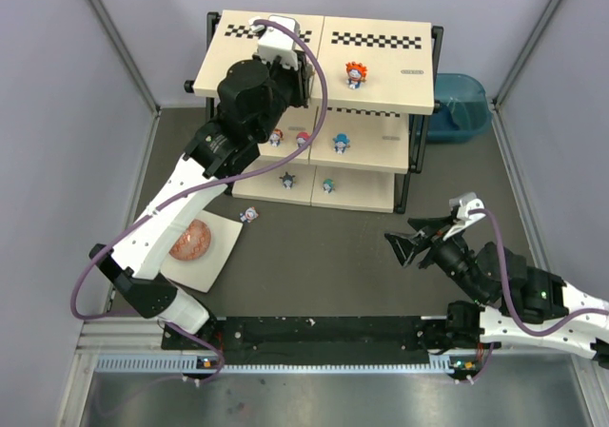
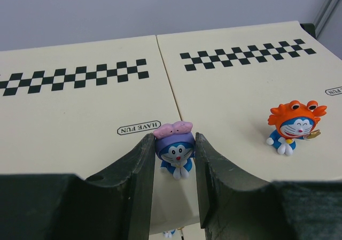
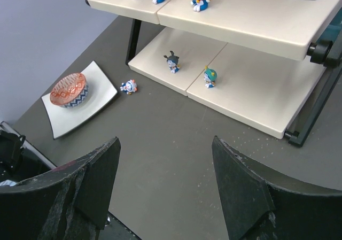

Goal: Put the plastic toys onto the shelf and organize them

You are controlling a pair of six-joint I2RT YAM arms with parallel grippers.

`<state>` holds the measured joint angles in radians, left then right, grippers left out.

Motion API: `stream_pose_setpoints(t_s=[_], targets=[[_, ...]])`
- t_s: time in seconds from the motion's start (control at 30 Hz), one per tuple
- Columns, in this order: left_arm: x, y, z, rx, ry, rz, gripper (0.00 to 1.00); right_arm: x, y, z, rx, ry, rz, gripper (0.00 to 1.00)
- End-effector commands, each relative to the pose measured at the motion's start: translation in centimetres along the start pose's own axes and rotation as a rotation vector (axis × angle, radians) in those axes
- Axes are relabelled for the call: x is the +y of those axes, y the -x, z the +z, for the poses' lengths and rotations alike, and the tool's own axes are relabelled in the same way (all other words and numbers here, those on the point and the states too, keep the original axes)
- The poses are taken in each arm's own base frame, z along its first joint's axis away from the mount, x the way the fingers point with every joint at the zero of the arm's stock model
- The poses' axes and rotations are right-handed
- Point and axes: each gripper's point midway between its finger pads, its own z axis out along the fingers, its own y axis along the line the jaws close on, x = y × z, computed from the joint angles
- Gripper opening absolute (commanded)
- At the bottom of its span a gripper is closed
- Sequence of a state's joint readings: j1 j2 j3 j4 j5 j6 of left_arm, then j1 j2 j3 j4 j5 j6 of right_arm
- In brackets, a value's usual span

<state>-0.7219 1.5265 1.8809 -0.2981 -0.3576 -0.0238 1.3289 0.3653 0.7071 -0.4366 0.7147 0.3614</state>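
Note:
I can open my left gripper now, because the purple-headed toy (image 2: 175, 149) is upright with its feet at the flat top board, inside the board's front edge. The toy would stand.
The shelf (image 1: 381, 61) stands at the back, and its top board fills the left wrist view (image 2: 80, 111). My left gripper (image 1: 300, 66) is over the top board, shut on a purple-headed toy (image 2: 175, 149) near the board's front edge. An orange-headed toy (image 1: 356, 73) stands on the top board to the right of it (image 2: 294, 125). Three toys stand on the middle tier (image 1: 303, 140) and two on the bottom tier (image 1: 328, 185). One toy lies on the table (image 1: 249, 215) beside the plate (image 3: 128, 86). My right gripper (image 1: 404, 246) is open and empty above the dark table (image 3: 165, 160).
A white square plate (image 1: 214, 256) with an orange-pink bowl (image 1: 190, 242) lies at the left front of the shelf. A blue tub (image 1: 459, 104) stands to the right of the shelf. Grey walls close both sides.

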Motion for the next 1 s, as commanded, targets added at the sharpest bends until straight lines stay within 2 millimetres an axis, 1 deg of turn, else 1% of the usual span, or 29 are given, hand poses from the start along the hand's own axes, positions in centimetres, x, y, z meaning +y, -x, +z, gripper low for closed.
stream_pose_setpoints(t_s=[0.0, 0.1, 0.13, 0.2, 0.23, 0.37, 0.6, 0.97], targets=[[0.3, 2.0, -0.8, -0.049, 0.006, -0.009, 0.14, 0.0, 0.3, -0.2, -0.012, 0.006, 0.015, 0.70], [0.3, 2.1, -0.7, -0.052, 0.006, -0.010, 0.20, 0.0, 0.3, -0.3, -0.012, 0.009, 0.015, 0.70], [0.2, 2.0, -0.7, -0.051, 0.004, -0.009, 0.25, 0.0, 0.3, -0.3, -0.015, 0.008, 0.017, 0.71], [0.2, 2.1, -0.7, -0.053, 0.001, -0.009, 0.31, 0.0, 0.3, -0.3, -0.014, 0.008, 0.019, 0.70], [0.2, 2.1, -0.7, -0.052, 0.001, -0.010, 0.35, 0.1, 0.2, -0.2, -0.010, 0.008, 0.016, 0.70], [0.3, 2.3, -0.8, -0.059, 0.004, -0.011, 0.41, 0.1, 0.1, -0.2, -0.008, 0.010, 0.019, 0.70], [0.2, 2.5, -0.9, -0.066, -0.002, -0.014, 0.45, 0.2, 0.2, -0.3, -0.008, 0.014, 0.020, 0.71], [0.4, 3.8, -1.2, -0.095, -0.001, -0.023, 0.50, 0.1, 0.2, -0.3, -0.009, 0.013, 0.014, 0.71]])
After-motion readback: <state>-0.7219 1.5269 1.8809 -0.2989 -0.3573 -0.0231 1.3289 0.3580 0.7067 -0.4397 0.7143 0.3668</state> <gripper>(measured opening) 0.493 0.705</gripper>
